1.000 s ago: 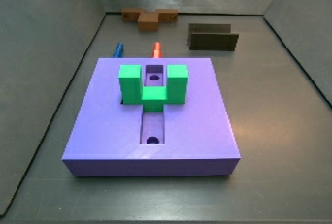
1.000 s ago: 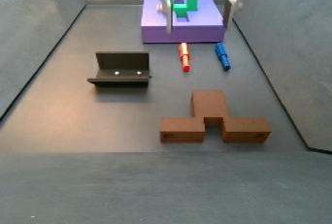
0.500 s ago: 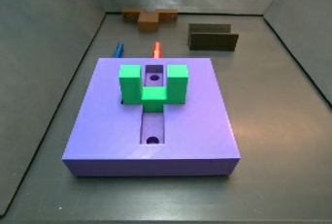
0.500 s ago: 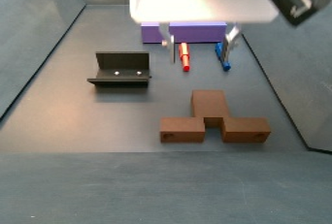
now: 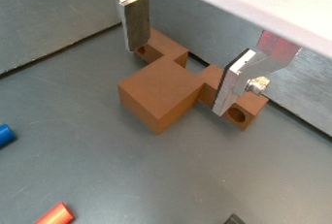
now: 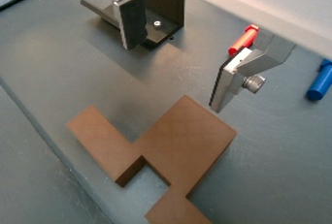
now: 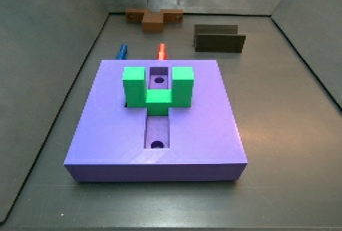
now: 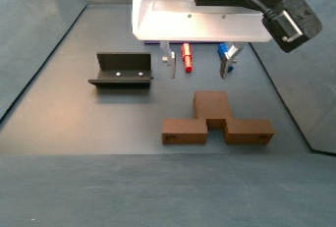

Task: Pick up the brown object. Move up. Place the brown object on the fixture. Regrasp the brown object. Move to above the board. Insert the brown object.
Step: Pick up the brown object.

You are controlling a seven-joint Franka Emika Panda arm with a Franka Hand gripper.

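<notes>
The brown object needs to go on the dark fixture. My gripper should grab it by its thick middle block next.
The brown object lies flat on the grey floor, and it also shows in a side view and in both wrist views. My gripper is open and empty, hanging above the floor just short of the brown object and not touching it. In a wrist view the fingers stand either side of the piece, above it. The dark fixture stands off to the side, seen also in a wrist view. The purple board carries a green U-shaped block.
A red peg and a blue peg lie between the board and the brown object. Grey walls enclose the floor. The gripper's body hides the board in a side view.
The gripper has come almost straight down. It stays open. Nothing else has moved.
</notes>
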